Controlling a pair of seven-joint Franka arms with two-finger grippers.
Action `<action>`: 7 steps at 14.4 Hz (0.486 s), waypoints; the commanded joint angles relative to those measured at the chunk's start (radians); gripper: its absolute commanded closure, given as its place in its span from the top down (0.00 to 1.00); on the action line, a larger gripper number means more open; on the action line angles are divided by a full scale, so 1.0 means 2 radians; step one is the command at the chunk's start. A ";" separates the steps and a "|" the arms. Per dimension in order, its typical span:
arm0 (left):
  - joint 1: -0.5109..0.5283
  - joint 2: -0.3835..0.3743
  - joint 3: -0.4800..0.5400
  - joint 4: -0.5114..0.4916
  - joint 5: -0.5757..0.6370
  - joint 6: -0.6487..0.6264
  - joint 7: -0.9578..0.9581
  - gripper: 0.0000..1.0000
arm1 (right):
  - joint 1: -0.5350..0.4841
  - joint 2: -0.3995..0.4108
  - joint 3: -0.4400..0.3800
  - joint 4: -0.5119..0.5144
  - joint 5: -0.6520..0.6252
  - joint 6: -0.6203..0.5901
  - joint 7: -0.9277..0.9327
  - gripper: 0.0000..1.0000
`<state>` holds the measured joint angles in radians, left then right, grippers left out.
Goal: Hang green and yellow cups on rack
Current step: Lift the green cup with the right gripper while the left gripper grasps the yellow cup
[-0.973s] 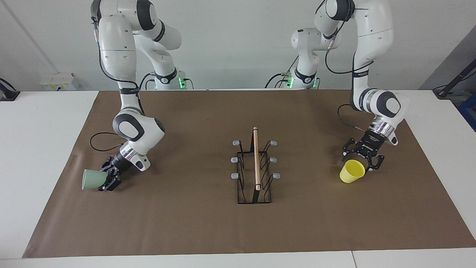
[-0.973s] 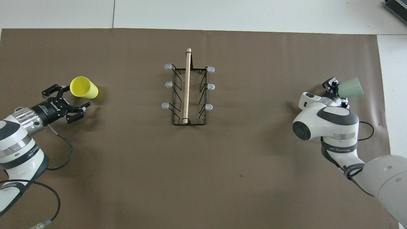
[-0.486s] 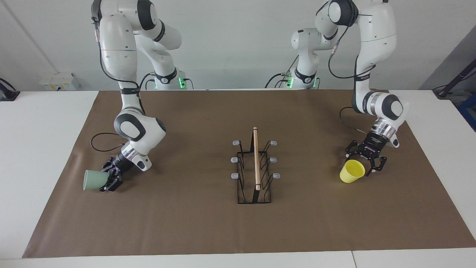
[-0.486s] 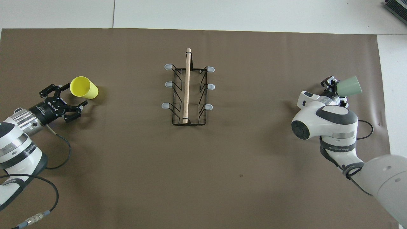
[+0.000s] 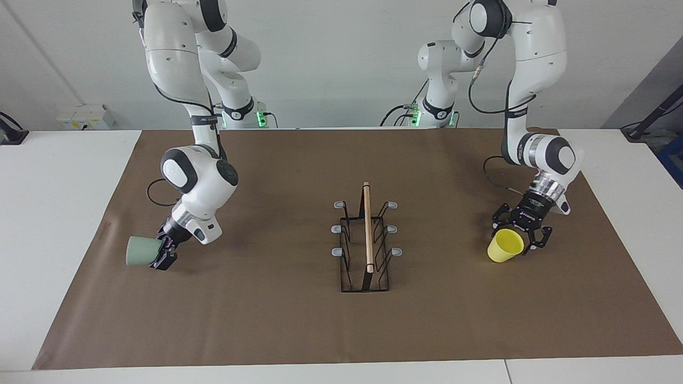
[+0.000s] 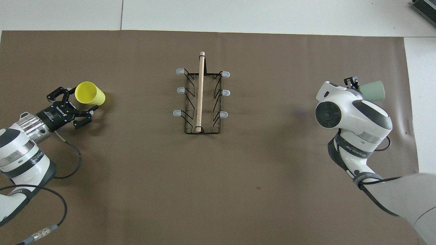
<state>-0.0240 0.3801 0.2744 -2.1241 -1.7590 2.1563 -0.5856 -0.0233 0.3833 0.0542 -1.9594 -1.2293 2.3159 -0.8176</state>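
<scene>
The yellow cup (image 6: 90, 94) is only between the tips of my left gripper's open fingers, with a gap (image 6: 83, 107) left before the palm, so I should move a little farther toward the cup before I close on it.
The yellow cup (image 5: 504, 247) (image 6: 90, 94) stands upright on the brown paper at the left arm's end of the table, its mouth facing up. That gripper is open, its fingers spread either side of the cup's rim. My right gripper (image 5: 163, 255) (image 6: 356, 85) is shut on the narrow end of the pale green cup (image 5: 140, 252) (image 6: 372, 91), held sideways just over the paper at the right arm's end. In the overhead view the right wrist hides most of that gripper. The rack (image 5: 366, 242) (image 6: 201, 98) stands mid-table with bare prongs.
Brown paper (image 5: 299, 325) covers most of the white table. A black cable (image 6: 69, 163) trails on the paper by the left arm (image 5: 157, 194), and another loops beside the right wrist.
The right arm has raised its wrist and carried the green cup a little toward the rack. The left gripper backed off slightly, then returned to the yellow cup's rim, still open.
</scene>
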 commanded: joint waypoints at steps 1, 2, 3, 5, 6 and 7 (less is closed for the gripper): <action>-0.006 0.011 0.005 0.005 -0.019 -0.002 0.013 1.00 | -0.004 -0.017 0.018 -0.008 0.067 -0.001 -0.014 0.00; -0.006 0.012 0.005 0.004 -0.023 -0.002 0.019 1.00 | -0.003 -0.025 0.023 -0.008 0.097 -0.004 -0.015 0.00; -0.006 0.015 0.004 0.004 -0.026 -0.002 0.022 1.00 | -0.004 -0.035 0.032 -0.010 0.124 -0.006 -0.015 0.00; -0.009 0.016 0.004 0.005 -0.028 0.003 0.023 1.00 | -0.004 -0.053 0.053 -0.011 0.201 -0.021 -0.015 0.00; -0.016 0.017 0.004 0.005 -0.035 0.004 0.024 1.00 | -0.004 -0.063 0.071 -0.007 0.266 -0.035 -0.013 0.00; -0.026 0.018 0.005 0.005 -0.048 0.005 0.031 1.00 | -0.003 -0.072 0.088 0.001 0.321 -0.046 -0.010 0.00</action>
<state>-0.0338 0.4002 0.2741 -2.1242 -1.7988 2.1567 -0.5549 -0.0200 0.2944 0.1688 -1.9581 -0.7449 2.2735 -0.8247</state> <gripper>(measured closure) 0.000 0.374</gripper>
